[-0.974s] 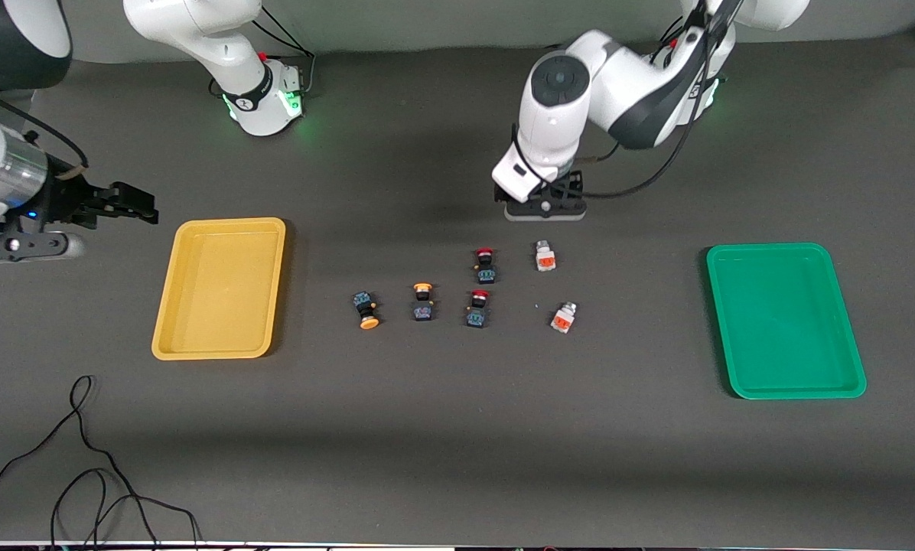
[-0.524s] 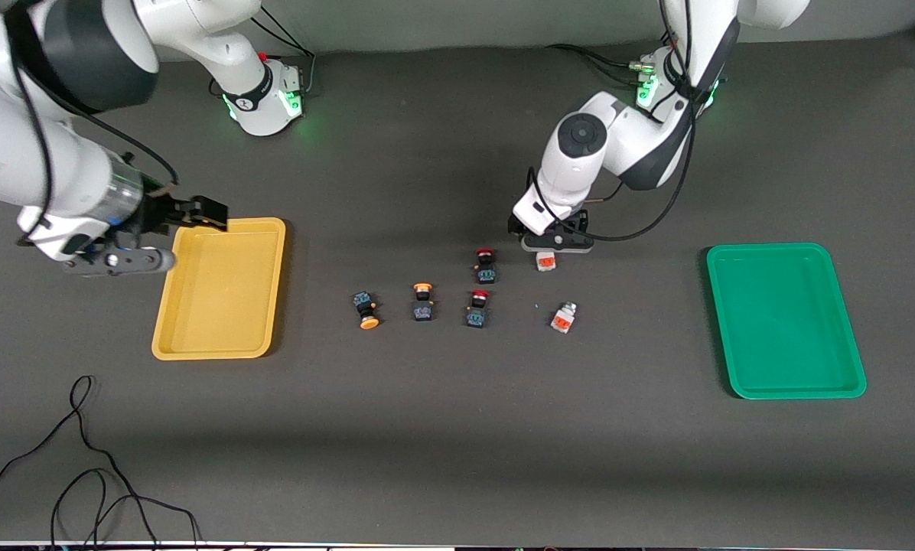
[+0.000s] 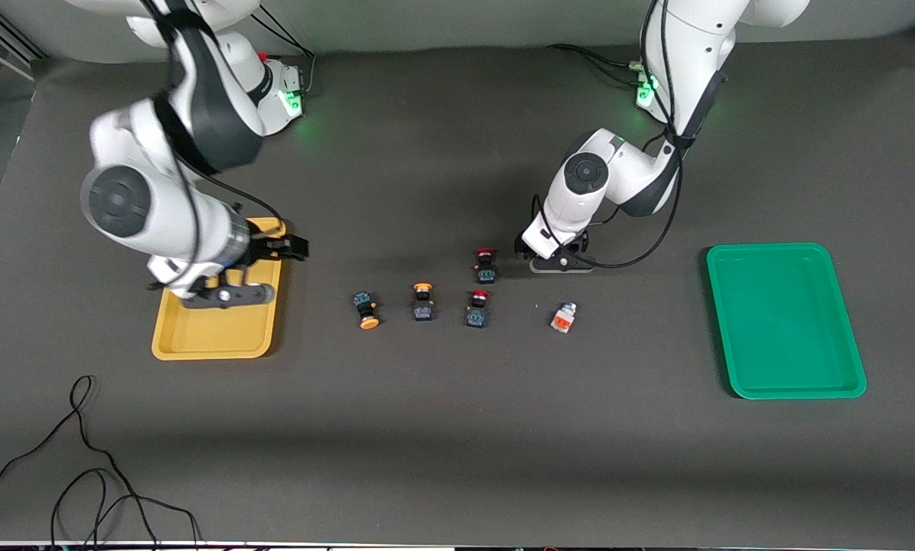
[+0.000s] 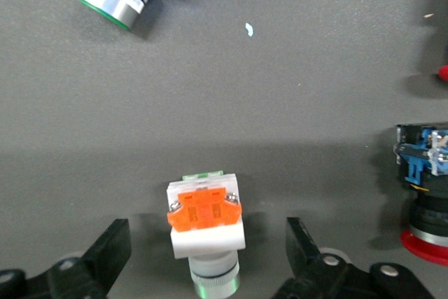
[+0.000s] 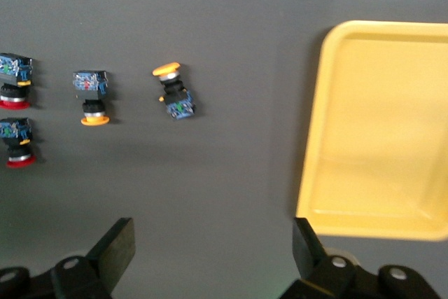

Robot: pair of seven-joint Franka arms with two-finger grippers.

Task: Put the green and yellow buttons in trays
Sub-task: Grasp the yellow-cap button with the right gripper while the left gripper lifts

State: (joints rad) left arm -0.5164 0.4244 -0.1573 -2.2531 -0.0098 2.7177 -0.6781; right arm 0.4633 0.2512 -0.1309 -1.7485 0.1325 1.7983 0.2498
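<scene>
My left gripper should close now: its open fingers are beside the white button body (image 4: 207,239), and closing would hold the button.
Two black buttons with orange-yellow caps (image 3: 366,310) (image 3: 422,301) lie mid-table; they also show in the right wrist view (image 5: 173,92) (image 5: 91,96). One white-grey button with an orange face (image 4: 205,222) lies between the open fingers of my left gripper (image 4: 206,253), untouched; the left gripper (image 3: 555,260) hides it in the front view. The other white-grey button (image 3: 564,317) lies nearer the front camera. My right gripper (image 3: 293,246) is open and empty over the button-side rim of the yellow tray (image 3: 220,337). The green tray (image 3: 785,321) lies empty at the left arm's end.
Two black buttons with red caps (image 3: 485,264) (image 3: 478,308) lie between the yellow-capped and the white-grey ones, one close beside the left gripper. A black cable (image 3: 83,474) loops on the table near the front camera at the right arm's end.
My right arm swung in from the table's end across the yellow tray. My left gripper moved toward the front camera and down around the white-grey button.
</scene>
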